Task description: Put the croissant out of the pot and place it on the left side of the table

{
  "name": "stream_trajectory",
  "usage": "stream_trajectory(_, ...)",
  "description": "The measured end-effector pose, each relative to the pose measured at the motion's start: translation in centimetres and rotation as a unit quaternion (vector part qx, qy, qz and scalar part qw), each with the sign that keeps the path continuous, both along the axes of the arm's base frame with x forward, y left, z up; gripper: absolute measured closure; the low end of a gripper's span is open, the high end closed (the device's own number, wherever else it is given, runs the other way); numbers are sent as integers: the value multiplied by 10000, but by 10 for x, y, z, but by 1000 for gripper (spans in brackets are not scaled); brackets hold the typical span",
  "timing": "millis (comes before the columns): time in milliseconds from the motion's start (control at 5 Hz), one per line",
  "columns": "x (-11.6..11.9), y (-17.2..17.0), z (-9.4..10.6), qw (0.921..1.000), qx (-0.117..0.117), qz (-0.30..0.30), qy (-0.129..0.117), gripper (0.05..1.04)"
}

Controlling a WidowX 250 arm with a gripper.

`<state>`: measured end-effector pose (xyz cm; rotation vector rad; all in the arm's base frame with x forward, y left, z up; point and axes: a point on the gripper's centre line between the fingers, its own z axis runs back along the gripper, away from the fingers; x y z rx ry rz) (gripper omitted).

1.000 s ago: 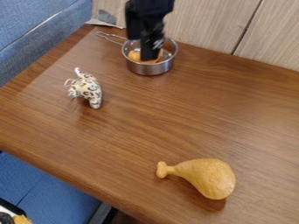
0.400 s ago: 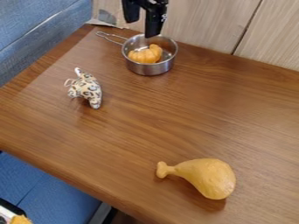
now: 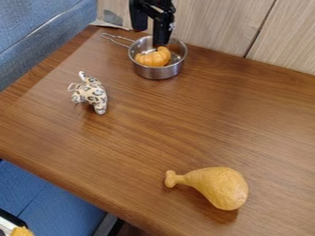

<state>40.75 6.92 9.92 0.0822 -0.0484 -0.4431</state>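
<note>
My gripper grabs the croissant (image 3: 154, 57) by its rounded end next, to bring it out of the pot and onto the table.
My black gripper (image 3: 149, 37) hangs at the top of the view, over the back part of the pot. Its two fingers are spread apart, with nothing held between them. Below them the orange-yellow croissant (image 3: 154, 57) lies inside the small steel pot (image 3: 159, 73), and the right fingertip covers a little of the space just behind it. The pot stands near the back edge of the wooden table (image 3: 141, 129), its wire handle pointing to the upper left.
A spotted plush toy (image 3: 91, 94) is on the table left of and in front of the pot. Toward the front right lies a toy drumstick (image 3: 216, 186). A wooden panel (image 3: 209, 23) rises behind the table, and blue seating (image 3: 37, 34) borders its left side.
The gripper rose from over the croissant, uncovering it, and its fingers came into view apart. Since the middle frame it has dropped slightly. The croissant and pot have stayed put.
</note>
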Motion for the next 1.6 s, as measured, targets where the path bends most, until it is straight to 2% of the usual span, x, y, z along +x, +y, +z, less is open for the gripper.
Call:
stream_trajectory(400,0,-14,-20,9992,67,-387,112,83)
stream_trajectory(600,0,-12,-40,9988,114,-362,324,83)
stream_trajectory(800,3,-10,-46,9986,161,-365,345,83)
stream_trajectory(1000,6,-10,-48,9986,197,-356,339,135)
stream_trajectory(1200,8,-10,-48,9987,248,-362,257,398)
stream_trajectory(1600,5,-11,-47,9986,249,-397,251,427)
